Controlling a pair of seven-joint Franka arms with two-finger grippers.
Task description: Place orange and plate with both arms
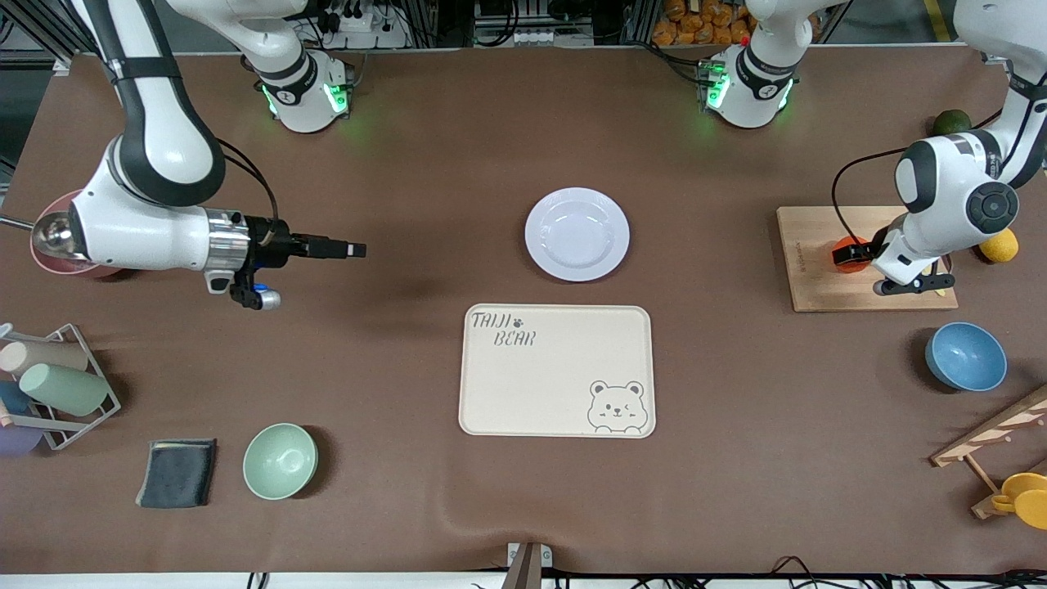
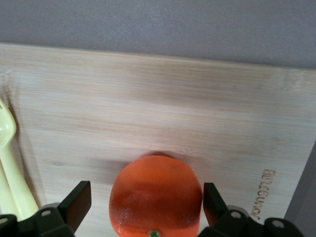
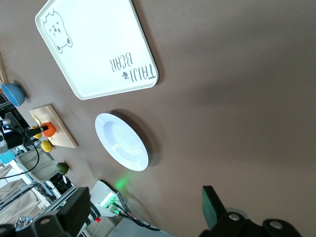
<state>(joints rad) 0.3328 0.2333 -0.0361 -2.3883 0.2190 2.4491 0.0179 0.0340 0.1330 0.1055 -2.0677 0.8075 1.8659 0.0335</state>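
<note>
The orange (image 1: 856, 265) needs to go on the white plate. My left gripper should grab it next by its round body.
The orange (image 1: 856, 265) rests on a wooden cutting board (image 1: 818, 286) toward the left arm's end of the table. My left gripper (image 1: 851, 254) is down at it and open, one finger on either side of the orange (image 2: 155, 197) with a gap showing at both. The white plate (image 1: 540, 233) sits bare on the brown table mid-way between the arms, farther from the front camera than the cream bear tray (image 1: 556, 370). My right gripper (image 1: 356, 249) hangs open and empty over the table toward the right arm's end, and the plate (image 3: 122, 142) shows in its wrist view.
A yellow lemon (image 1: 999, 245) lies beside the board and a dark green fruit (image 1: 951, 123) farther back. A pale yellow utensil (image 2: 10, 168) lies on the board. A blue bowl (image 1: 965, 356), a green bowl (image 1: 280, 460), a grey cloth (image 1: 177, 472), a cup rack (image 1: 57, 384) and a pink bowl (image 1: 49, 254) ring the table.
</note>
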